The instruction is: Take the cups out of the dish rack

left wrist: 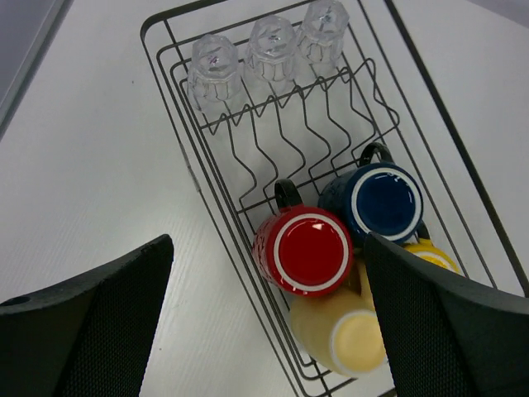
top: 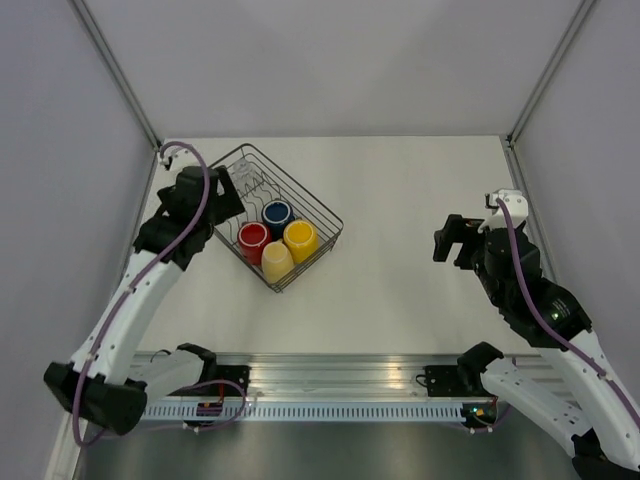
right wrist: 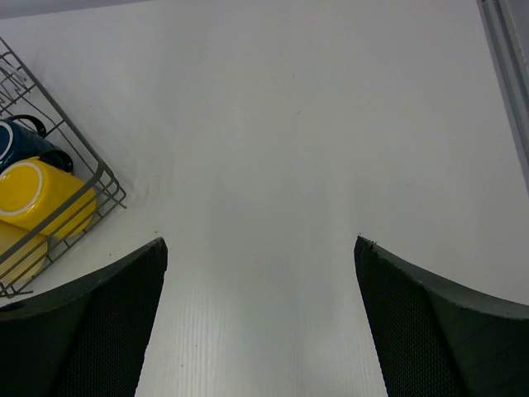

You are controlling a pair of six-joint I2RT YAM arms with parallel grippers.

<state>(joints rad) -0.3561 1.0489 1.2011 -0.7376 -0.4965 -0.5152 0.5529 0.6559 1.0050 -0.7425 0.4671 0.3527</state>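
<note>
My left gripper will next lift the clear tumbler by its faceted base [left wrist: 213, 55]; its rim stays free for my right gripper.
The dark wire dish rack [top: 325, 215] sits left of centre on the table. Upside down in its near end stand a red mug [top: 253, 237], a dark blue mug [top: 277, 213], an orange-yellow mug [top: 300, 238] and a pale cream mug [top: 276, 261]. In the left wrist view I see the red mug [left wrist: 312, 251], blue mug [left wrist: 383, 201], cream mug [left wrist: 347, 331], a sliver of the orange-yellow mug [left wrist: 430, 253] and three clear tumblers [left wrist: 269, 50] at the rack's far end. My left gripper [left wrist: 269, 244] is open above the rack's left edge. My right gripper [right wrist: 260, 244] is open, far right, over bare table.
The rack's upright tines [left wrist: 289, 132] lie between tumblers and mugs. White walls enclose the table on three sides, with a metal rail [top: 330, 378] along the near edge. The right wrist view catches the rack's corner [right wrist: 107, 190] with the orange-yellow mug [right wrist: 37, 194].
</note>
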